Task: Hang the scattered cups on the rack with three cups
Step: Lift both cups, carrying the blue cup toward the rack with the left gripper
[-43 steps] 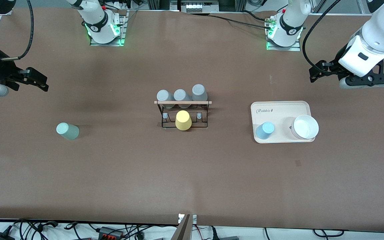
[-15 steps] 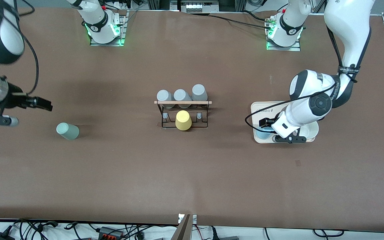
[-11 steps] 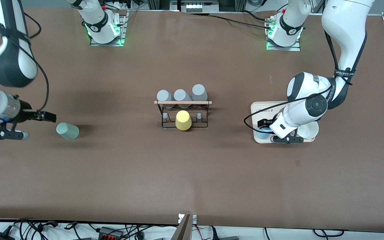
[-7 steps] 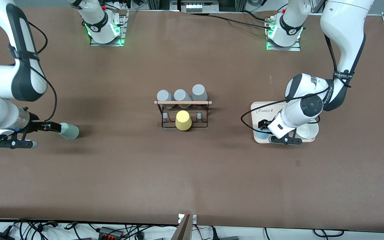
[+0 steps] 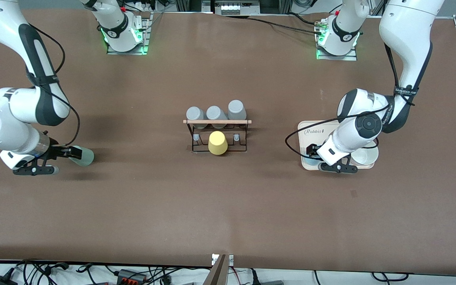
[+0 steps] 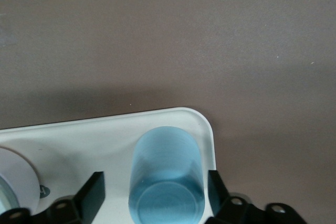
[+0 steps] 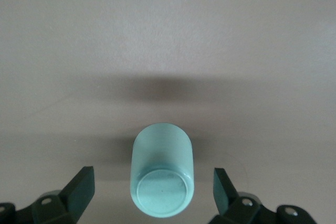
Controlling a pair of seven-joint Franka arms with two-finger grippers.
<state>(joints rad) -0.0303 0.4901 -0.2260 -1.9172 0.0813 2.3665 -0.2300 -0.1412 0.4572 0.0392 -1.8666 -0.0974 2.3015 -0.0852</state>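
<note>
My right gripper will next take hold of the mint green cup by its closed end. Then it should hang the cup on the black wire rack (image 5: 217, 122).
The mint green cup (image 5: 84, 156) stands mouth down on the table toward the right arm's end. My right gripper (image 5: 68, 152) is open, low at the cup, one finger on each side with gaps; the right wrist view shows the cup (image 7: 161, 177) between the fingers (image 7: 79, 188). The light blue cup (image 5: 310, 160) stands mouth down on the cream tray (image 5: 331, 127), mostly hidden by my left gripper (image 5: 313, 152). The left gripper is open around the blue cup (image 6: 167, 177), fingers (image 6: 92, 195) apart from it. The black wire rack (image 5: 217, 122) stands mid-table.
Three grey cups (image 5: 214, 113) hang on the rack's row farther from the front camera, a yellow cup (image 5: 217, 143) on its nearer row. A white bowl (image 5: 365, 155) sits on the tray beside the blue cup, and shows in the left wrist view (image 6: 14, 182).
Both arms have come down from the table's ends. The right gripper has moved in around the mint cup; the left gripper has lowered around the blue cup on the tray.
</note>
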